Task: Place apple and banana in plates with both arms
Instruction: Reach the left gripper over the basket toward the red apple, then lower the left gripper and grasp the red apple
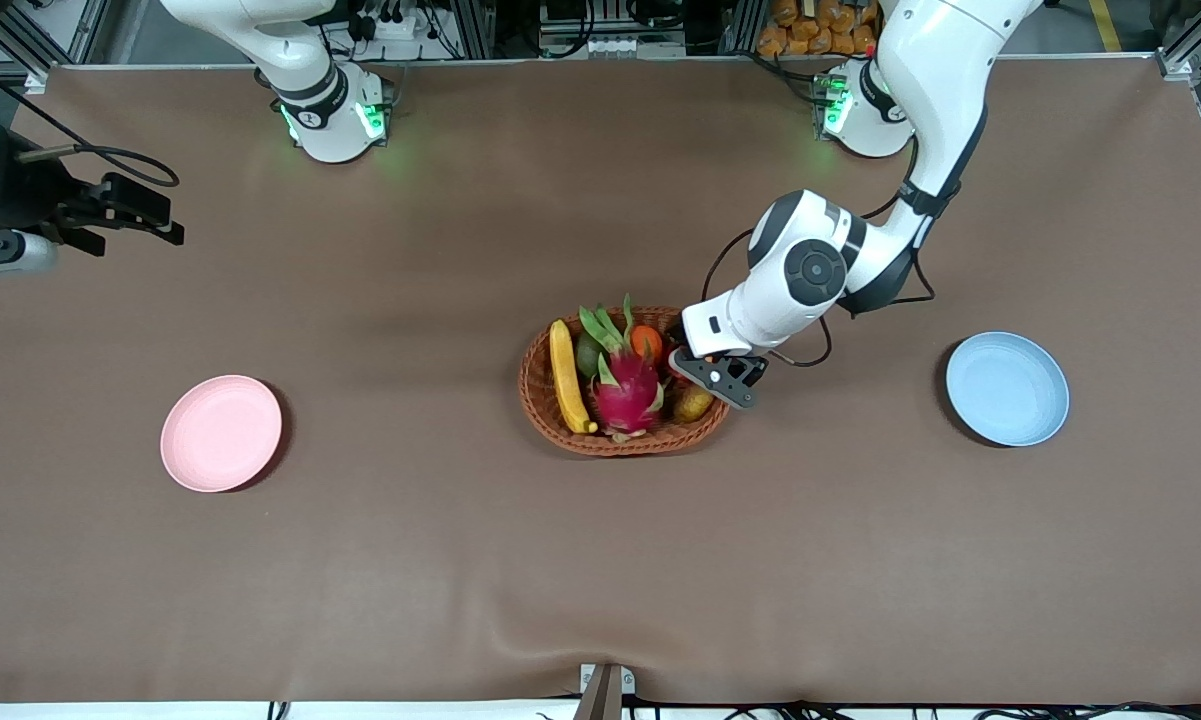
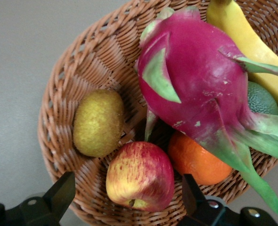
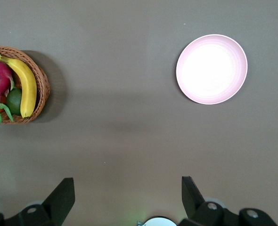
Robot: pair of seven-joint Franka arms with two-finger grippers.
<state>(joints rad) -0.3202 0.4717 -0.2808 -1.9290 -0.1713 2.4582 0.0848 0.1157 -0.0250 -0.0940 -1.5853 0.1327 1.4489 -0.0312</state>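
Note:
The apple should go onto a plate. My left gripper needs to grab it by its rounded red body (image 2: 140,174) next, before that.
The apple (image 2: 140,175) lies in the wicker basket (image 1: 540,395), between a brown-green fruit (image 2: 98,122) and an orange (image 2: 198,160). My left gripper (image 2: 127,183) is open, low over the basket's end toward the left arm (image 1: 720,380), with one finger on each side of the apple and not touching it. The gripper hides the apple in the front view. The banana (image 1: 567,375) lies along the basket's other end. The pink plate (image 1: 221,433) and the blue plate (image 1: 1007,388) are empty. My right gripper (image 1: 125,215) waits open and empty, high over the right arm's end of the table.
A pink dragon fruit (image 1: 625,385) fills the middle of the basket, with a green fruit (image 1: 588,352) beside the banana. The right wrist view shows the pink plate (image 3: 212,68) and the basket's end with the banana (image 3: 26,84).

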